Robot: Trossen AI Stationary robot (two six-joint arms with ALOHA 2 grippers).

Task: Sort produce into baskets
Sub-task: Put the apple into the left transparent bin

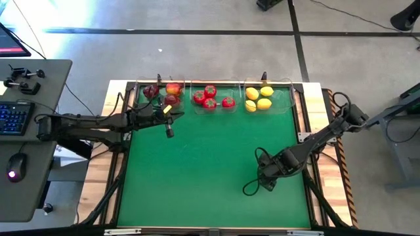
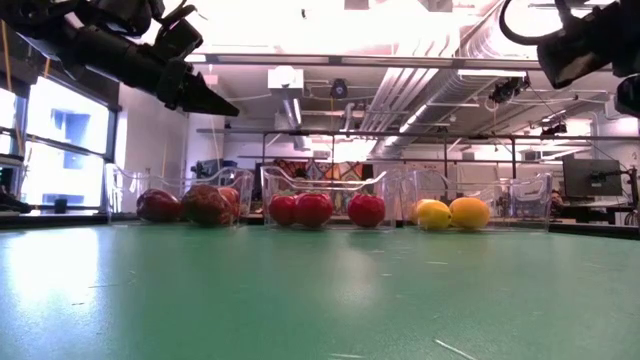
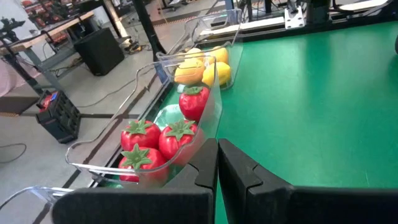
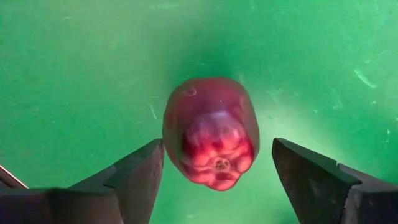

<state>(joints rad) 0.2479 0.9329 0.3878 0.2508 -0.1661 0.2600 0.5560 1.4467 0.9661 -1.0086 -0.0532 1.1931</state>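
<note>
My right gripper grabs the dark red apple by its rounded sides next, to sort it into the apple basket.
Three clear bins stand in a row along the mat's far edge. The left bin [image 1: 161,94] holds dark red apples, the middle bin [image 1: 211,99] holds bright red green-topped fruits [image 3: 180,138], and the right bin [image 1: 259,99] holds yellow lemons [image 2: 468,212]. My left gripper [image 1: 169,130] is shut and empty, raised above the mat just in front of the left bin. My right gripper [image 1: 266,182] is open at the mat's near right and points down. One dark red apple [image 4: 211,130] lies on the mat between its fingers, with a gap showing on at least one side.
The green mat [image 1: 210,164] covers the table; its middle and near left are bare. A desk with a keyboard and mouse [image 1: 14,164] stands left of the table. Wooden table edges and cables [image 1: 328,141] run along the right side.
</note>
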